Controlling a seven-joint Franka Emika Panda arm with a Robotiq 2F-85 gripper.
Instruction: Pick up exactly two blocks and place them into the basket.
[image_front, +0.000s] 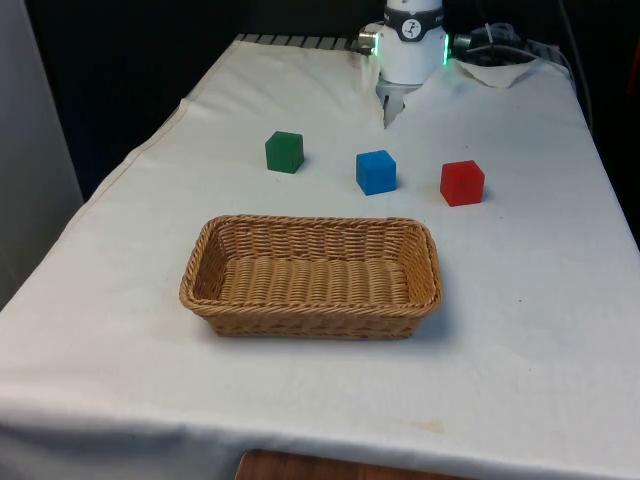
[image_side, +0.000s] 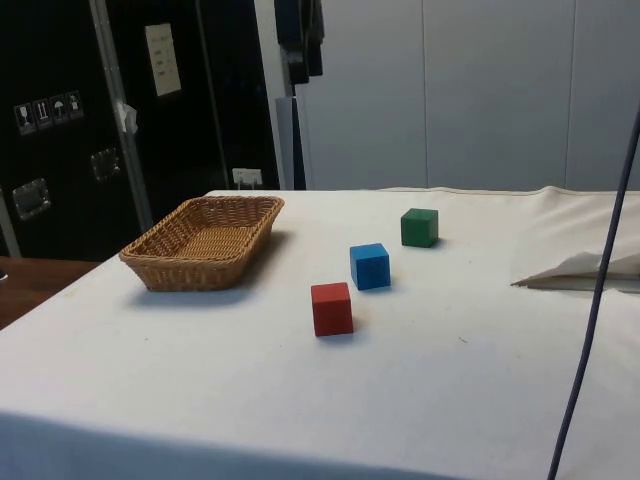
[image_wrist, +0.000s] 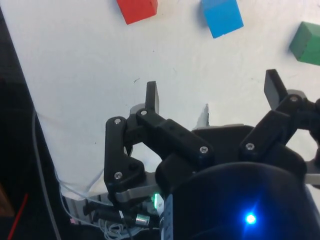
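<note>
The gripper grabs the blue block by its opposite sides next, to set the blue block into the wicker basket (image_front: 310, 318).
Three blocks stand in a row on the white cloth: green (image_front: 285, 152), blue (image_front: 376, 172) and red (image_front: 462, 183). The side view has them as red (image_side: 419, 227), blue (image_side: 369, 266) and green (image_side: 331, 308). An empty wicker basket (image_front: 310, 318) (image_side: 175, 275) sits nearer the front camera than the blocks. My gripper (image_wrist: 213, 92) is open with nothing between its fingers (image_wrist: 152, 96). It hangs over bare cloth close to the robot's base (image_front: 390, 105), behind the blue block. The wrist view looks out at the red (image_wrist: 137, 9), blue (image_wrist: 222, 17) and green (image_wrist: 306, 42) blocks beyond the fingertips.
A rumpled fold of cloth (image_front: 500, 70) (image_side: 580, 270) lies beside the robot's base. A dark cable (image_side: 590, 300) hangs across the side view. Open cloth lies around the basket and between the blocks.
</note>
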